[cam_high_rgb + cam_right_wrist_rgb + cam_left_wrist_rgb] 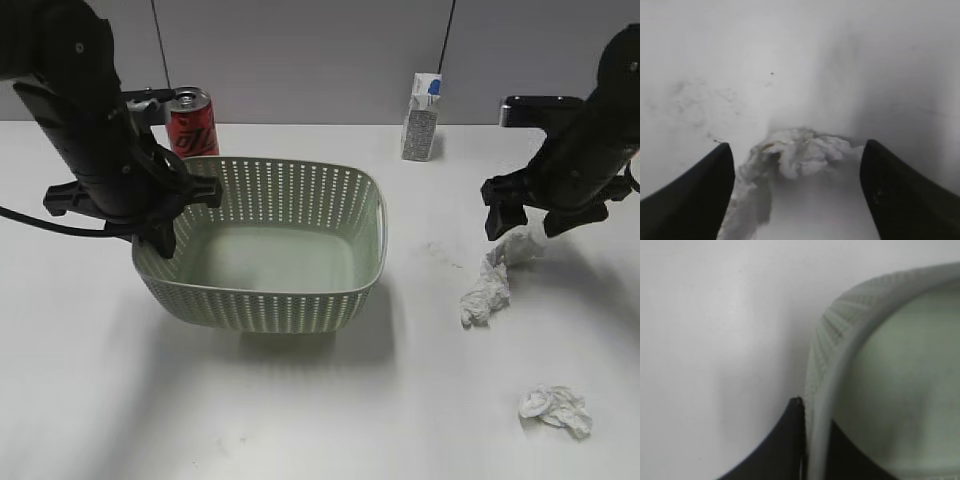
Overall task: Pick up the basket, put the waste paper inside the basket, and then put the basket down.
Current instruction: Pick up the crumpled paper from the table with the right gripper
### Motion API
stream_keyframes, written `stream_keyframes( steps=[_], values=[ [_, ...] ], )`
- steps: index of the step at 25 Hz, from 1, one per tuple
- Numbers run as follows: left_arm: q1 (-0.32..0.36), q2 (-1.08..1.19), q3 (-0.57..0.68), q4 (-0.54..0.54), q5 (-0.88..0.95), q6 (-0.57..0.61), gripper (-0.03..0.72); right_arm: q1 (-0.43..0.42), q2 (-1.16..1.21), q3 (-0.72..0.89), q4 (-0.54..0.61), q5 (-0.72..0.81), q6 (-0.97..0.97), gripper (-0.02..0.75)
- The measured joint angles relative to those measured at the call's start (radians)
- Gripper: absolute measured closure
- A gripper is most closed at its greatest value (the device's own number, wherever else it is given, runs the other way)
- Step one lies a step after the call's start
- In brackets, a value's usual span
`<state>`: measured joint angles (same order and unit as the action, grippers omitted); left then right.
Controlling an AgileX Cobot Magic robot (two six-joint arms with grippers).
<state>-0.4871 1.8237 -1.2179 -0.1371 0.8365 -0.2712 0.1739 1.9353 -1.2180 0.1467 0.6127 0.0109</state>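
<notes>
The waste paper needs to go inside the basket, so my right gripper should next grab the white wad by its crumpled body (515, 250) (800, 152).
The pale green slotted basket (285, 305) stands left of centre with nothing inside. My left gripper (165, 232) is shut on its left rim. In the left wrist view the rim (840, 325) runs between the two black fingers of the left gripper (815, 412). My right gripper (525, 228) is open just above a white waste paper wad (522, 247). The wad (486, 295) trails toward the front left. In the right wrist view the wad (800, 152) lies between the spread fingers of the right gripper (797, 172). Another wad (556, 408) lies at the front right.
A red drink can (192, 122) stands right behind the basket's back left corner, next to my left arm. A white-and-blue carton (421, 117) stands upright at the back near the wall. The table is white, with faint smudges (440, 255) right of the basket.
</notes>
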Motion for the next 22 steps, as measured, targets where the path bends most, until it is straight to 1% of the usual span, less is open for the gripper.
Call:
stream_keyframes(
  steps=[3,9,13,15,17,19,22],
  values=[
    [0.000,0.000,0.000,0.010,0.000,0.000,0.688,0.000,0.045,-0.011,-0.044,0.013,0.041,0.144],
    [0.000,0.000,0.000,0.032,0.000,0.000,0.688,0.000,0.079,-0.012,-0.045,0.014,0.055,0.148],
    [0.000,0.000,0.000,0.032,0.000,0.000,0.688,0.000,0.108,-0.013,-0.034,-0.003,0.056,0.200],
    [0.000,0.000,0.000,0.032,0.000,0.000,0.688,0.000,0.123,-0.013,-0.032,-0.021,0.056,0.243],
    [0.000,0.000,0.000,0.032,0.000,0.000,0.688,0.000,0.125,-0.013,-0.029,-0.041,0.056,0.309],
    [0.000,0.000,0.000,0.032,0.000,0.000,0.688,0.000,0.125,-0.014,-0.028,-0.058,0.056,0.399],
    [0.000,0.000,0.000,0.032,0.000,0.000,0.688,0.000,0.125,-0.015,-0.028,-0.069,0.057,0.591]
  ],
)
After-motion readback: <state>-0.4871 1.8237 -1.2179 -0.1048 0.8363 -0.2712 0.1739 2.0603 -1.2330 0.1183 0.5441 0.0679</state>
